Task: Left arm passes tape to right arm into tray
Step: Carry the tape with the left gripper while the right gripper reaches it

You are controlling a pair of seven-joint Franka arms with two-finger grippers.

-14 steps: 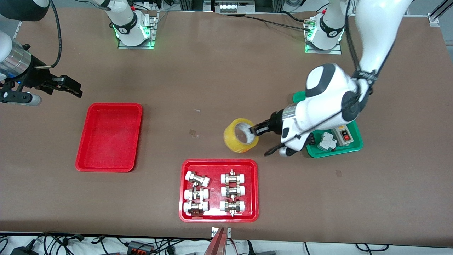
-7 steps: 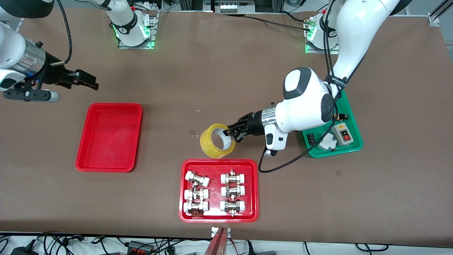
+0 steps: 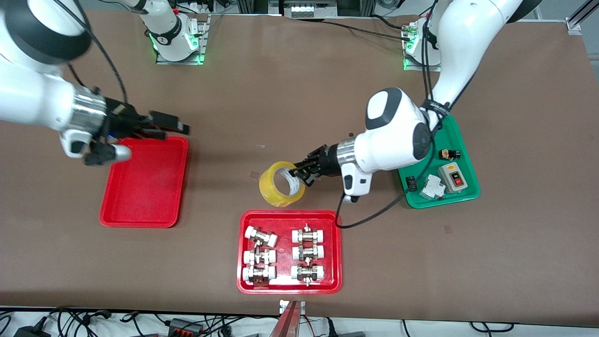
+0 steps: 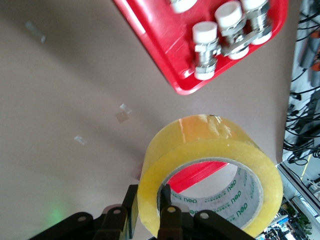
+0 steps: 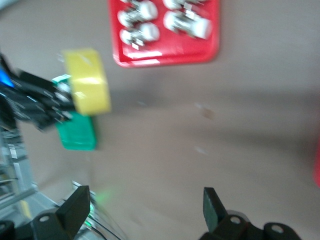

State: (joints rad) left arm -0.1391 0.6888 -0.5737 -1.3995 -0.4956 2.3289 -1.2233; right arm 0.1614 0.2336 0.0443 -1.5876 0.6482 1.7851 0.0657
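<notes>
My left gripper's fingers already fill one side of the tape. My right gripper will next grab it by its free side, opposite that one.
The tape, a yellow roll with a pale core, hangs tilted over the brown table close to the rim of the fittings tray. My left gripper is shut on the roll's wall, one finger inside the core and one outside, as the left wrist view shows on the tape. The plain red tray lies toward the right arm's end of the table. My right gripper hovers open over that tray's rim on the robots' side, holding nothing. In the right wrist view it faces my left gripper holding the yellow tape across the table.
A red tray of white-capped metal fittings lies nearest the front camera. A green tray with switches and small parts sits toward the left arm's end, under the left arm's elbow. Small bits of tape are stuck on the table.
The left arm has carried the tape toward the right arm's end of the table. The right arm has swung in from the table's end to over the red tray's rim, still open.
</notes>
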